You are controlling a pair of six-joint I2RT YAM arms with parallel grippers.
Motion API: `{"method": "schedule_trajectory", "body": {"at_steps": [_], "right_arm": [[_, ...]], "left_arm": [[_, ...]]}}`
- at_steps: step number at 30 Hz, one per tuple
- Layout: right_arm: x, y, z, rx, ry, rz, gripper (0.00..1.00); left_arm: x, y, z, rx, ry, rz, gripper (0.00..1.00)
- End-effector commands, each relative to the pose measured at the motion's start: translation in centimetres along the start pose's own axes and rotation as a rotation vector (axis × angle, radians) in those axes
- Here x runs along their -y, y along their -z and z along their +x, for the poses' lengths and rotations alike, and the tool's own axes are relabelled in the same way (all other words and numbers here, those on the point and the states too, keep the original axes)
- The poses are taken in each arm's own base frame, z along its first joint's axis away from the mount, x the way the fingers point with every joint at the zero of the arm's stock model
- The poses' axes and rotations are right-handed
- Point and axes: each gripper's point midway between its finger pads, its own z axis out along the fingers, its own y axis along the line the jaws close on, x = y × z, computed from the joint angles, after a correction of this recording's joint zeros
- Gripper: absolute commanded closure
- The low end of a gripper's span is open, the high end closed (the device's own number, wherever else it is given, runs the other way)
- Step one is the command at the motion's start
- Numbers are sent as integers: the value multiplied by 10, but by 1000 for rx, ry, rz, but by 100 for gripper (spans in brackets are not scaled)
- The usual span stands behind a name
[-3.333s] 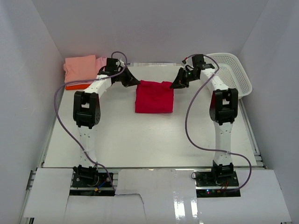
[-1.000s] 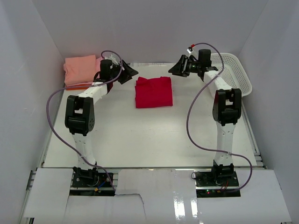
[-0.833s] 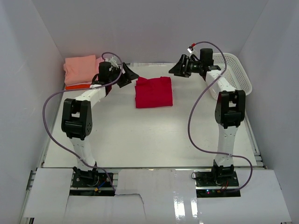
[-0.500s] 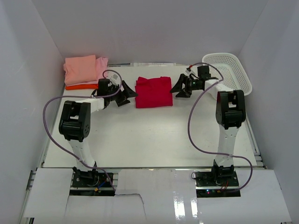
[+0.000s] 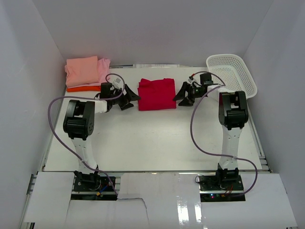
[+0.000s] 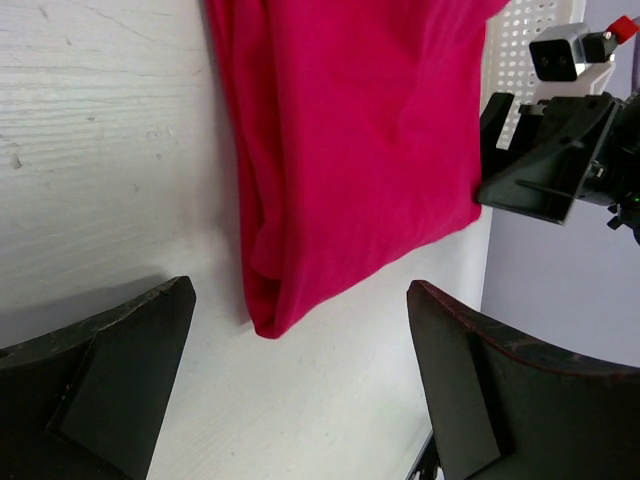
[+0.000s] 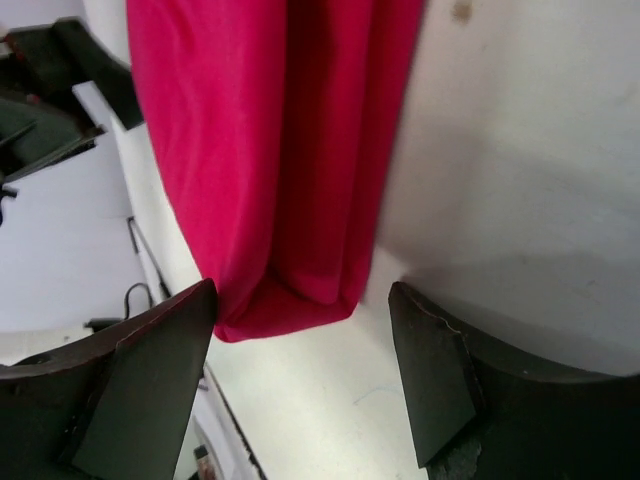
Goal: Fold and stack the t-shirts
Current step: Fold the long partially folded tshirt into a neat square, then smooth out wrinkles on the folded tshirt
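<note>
My left gripper grabs the crimson-red t-shirt's near folded corner next, matching my right gripper's corner, to draw the t-shirt closer for folding.
A crimson-red t-shirt (image 5: 157, 94) lies folded into a rectangle at the middle back of the table. My left gripper (image 5: 129, 98) sits low on the table just off its left edge, open and empty. My right gripper (image 5: 183, 95) sits off its right edge, also open and empty. In the left wrist view the red t-shirt (image 6: 350, 150) has its folded corner in front of the open left gripper (image 6: 300, 330). In the right wrist view the shirt's (image 7: 260, 150) near corner lies at the mouth of the open right gripper (image 7: 302, 305). A salmon-pink t-shirt (image 5: 83, 70), a light pink one (image 5: 103, 63) and an orange one (image 5: 76, 88) are stacked back left.
A white lattice basket (image 5: 233, 78) stands at the back right, close behind the right arm. White walls close in the table on the left, back and right. Purple cables loop off both arms over the table.
Both grippers have dropped from above the back of the table down to its surface, one on each side of the red t-shirt, and their jaws have opened wider.
</note>
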Motion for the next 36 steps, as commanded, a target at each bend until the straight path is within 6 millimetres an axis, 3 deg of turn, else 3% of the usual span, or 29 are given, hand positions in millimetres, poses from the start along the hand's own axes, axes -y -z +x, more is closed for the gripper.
{"method": "schedule_trajectory", "body": {"at_steps": [1, 6, 14, 19, 20, 24, 28, 36], "right_arm": [[11, -6, 13, -15, -18, -11, 23], [18, -15, 16, -21, -38, -11, 24], [9, -32, 19, -43, -43, -34, 31], [9, -38, 22, -50, -54, -33, 56], [10, -38, 22, -50, -55, -30, 67], [10, -38, 22, -48, -55, -26, 81], [12, -39, 21, -46, -56, -20, 88], [9, -39, 15, -41, -53, -24, 90]], "left_arm": [[12, -3, -15, 20, -54, 47, 2], [6, -10, -17, 18, -51, 40, 2], [2, -22, -17, 1, -46, 47, 2], [-3, -33, -8, -24, -38, 43, 2], [-2, -35, -6, -28, -43, 46, 2], [-1, -38, 1, -47, -47, 47, 2], [-2, -38, 11, -68, -51, 48, 2], [-14, -33, 32, -104, -53, 10, 6]]}}
